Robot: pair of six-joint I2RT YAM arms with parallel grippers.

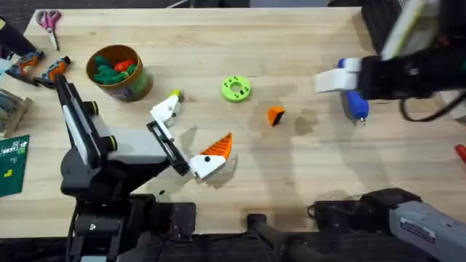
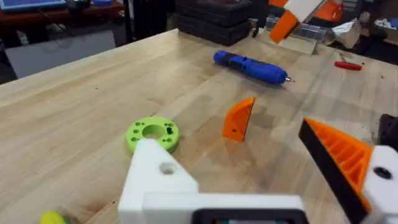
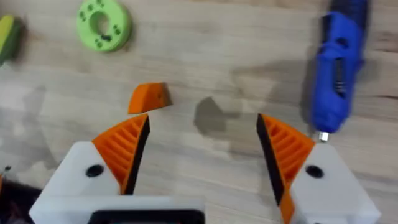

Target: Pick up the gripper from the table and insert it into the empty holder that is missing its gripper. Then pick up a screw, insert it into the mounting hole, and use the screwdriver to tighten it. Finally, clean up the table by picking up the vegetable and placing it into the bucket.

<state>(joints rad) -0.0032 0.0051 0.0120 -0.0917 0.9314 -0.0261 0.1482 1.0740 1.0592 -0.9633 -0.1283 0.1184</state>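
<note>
I should next grab the loose orange gripper by its orange body [image 1: 274, 114] with my right gripper. Then it can fill the holder [image 1: 166, 109] that is missing its gripper.
The loose orange gripper [image 1: 274, 115] [image 2: 239, 118] [image 3: 149, 98] lies on the table mid-right. My left gripper [image 1: 191, 135] [image 2: 249, 168] stands open to its left. One of its fingers is the bare white holder [image 1: 166, 109] [image 2: 158, 180]; the other carries an orange tip [image 1: 217, 149]. My right gripper [image 1: 341, 75] [image 3: 202, 134] hovers open above the table, between the orange gripper and the blue screwdriver [image 1: 355, 105] [image 3: 339, 68] [image 2: 249, 65]. The yellow-green vegetable [image 1: 175, 94] [image 2: 53, 218] lies beside the holder. The bucket [image 1: 135, 86] stands at the back left with toy vegetables inside.
A lime-green disc with holes [image 1: 235, 88] [image 2: 152, 134] [image 3: 104, 23] lies behind the orange gripper. Pink-handled scissors [image 1: 49, 20] and orange-handled pliers [image 1: 36, 67] sit at the far left. A green printed item [image 1: 11, 164] lies at the left edge and a red item [image 1: 460, 151] at the right edge.
</note>
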